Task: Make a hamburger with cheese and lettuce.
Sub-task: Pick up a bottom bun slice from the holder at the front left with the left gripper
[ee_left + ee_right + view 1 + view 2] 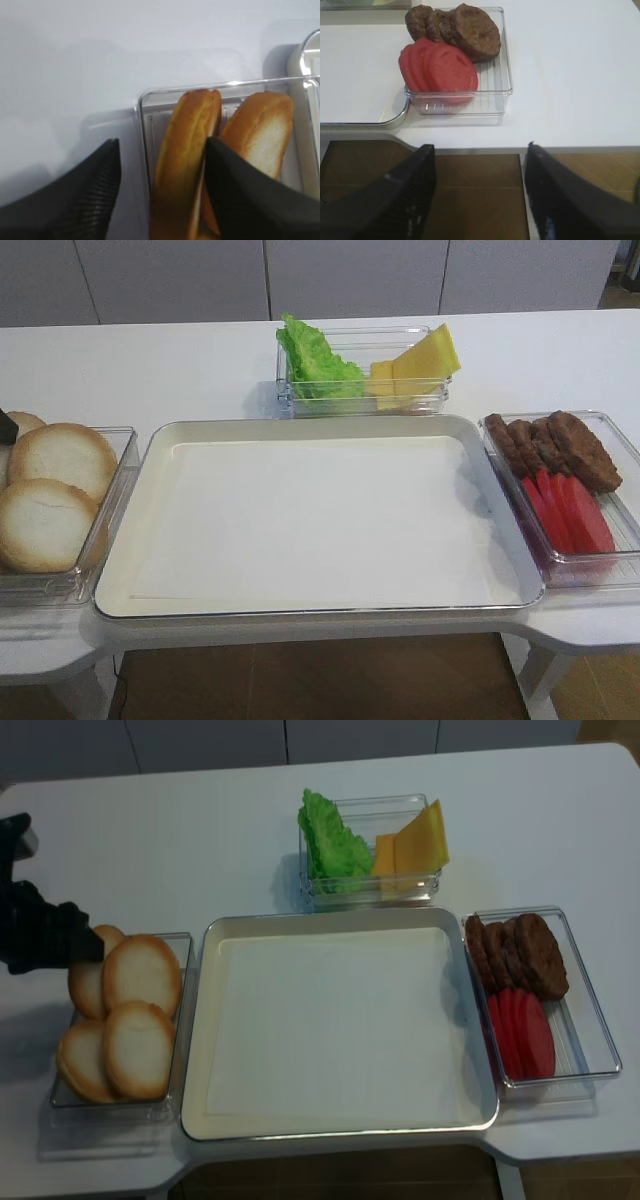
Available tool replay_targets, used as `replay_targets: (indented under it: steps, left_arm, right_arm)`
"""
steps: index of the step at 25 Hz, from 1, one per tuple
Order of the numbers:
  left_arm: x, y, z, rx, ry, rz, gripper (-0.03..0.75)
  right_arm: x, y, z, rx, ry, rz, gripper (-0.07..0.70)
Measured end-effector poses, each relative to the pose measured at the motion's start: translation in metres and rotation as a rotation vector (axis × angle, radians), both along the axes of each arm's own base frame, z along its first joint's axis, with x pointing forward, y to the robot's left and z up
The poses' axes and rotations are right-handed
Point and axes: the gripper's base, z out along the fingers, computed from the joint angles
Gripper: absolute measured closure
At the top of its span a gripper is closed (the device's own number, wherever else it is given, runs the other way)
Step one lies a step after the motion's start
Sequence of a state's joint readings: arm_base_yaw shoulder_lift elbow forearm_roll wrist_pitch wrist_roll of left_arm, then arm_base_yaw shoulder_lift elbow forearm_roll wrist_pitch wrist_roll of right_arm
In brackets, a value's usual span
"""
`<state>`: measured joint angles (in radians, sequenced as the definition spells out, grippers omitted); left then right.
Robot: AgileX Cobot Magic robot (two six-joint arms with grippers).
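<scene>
Another bun (pixel 143 976) leans close beside the back bun half in the bin, so my left gripper should next pick up the back bun half by its raised top edge (pixel 100 936).
Several bun halves stand in a clear bin (pixel 185 1020) at the left. My left gripper (pixel 162 142) is open and straddles the back bun half (pixel 187 145). One finger is outside the bin wall (pixel 145 115) and the other is between two buns. In the realsense high view that gripper (pixel 85 948) is at the bin's far left corner. The green lettuce (pixel 315 360) and yellow cheese slices (pixel 425 360) sit in a clear bin at the back. My right gripper (pixel 479 146) is open and empty, over the floor in front of the table's edge.
A large cream tray (pixel 330 428) lies in the middle of the table. A clear bin (pixel 502 95) at the right holds brown patties (pixel 470 30) and red tomato slices (pixel 442 70). More bun halves (pixel 45 525) fill the left bin.
</scene>
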<state>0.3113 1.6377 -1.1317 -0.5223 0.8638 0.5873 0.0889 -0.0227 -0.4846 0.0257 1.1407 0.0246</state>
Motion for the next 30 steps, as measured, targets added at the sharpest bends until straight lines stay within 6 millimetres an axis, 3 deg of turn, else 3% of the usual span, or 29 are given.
replay_targets:
  steps: [4,15,30]
  left_arm:
    - [0.001,0.0,0.0,0.0,-0.002,-0.001,0.351]
    - [0.001,0.0,0.001,-0.002,-0.004,-0.003,0.564]
    - [-0.003,-0.001,0.01,0.011,-0.03,-0.01,0.568]
  right_arm:
    - [0.0,0.0,0.0,0.0,0.0,0.0,0.188]
    - [0.0,0.0,0.0,0.0,0.0,0.0,0.188]
    - [0.0,0.0,0.0,0.0,0.0,0.0,0.188]
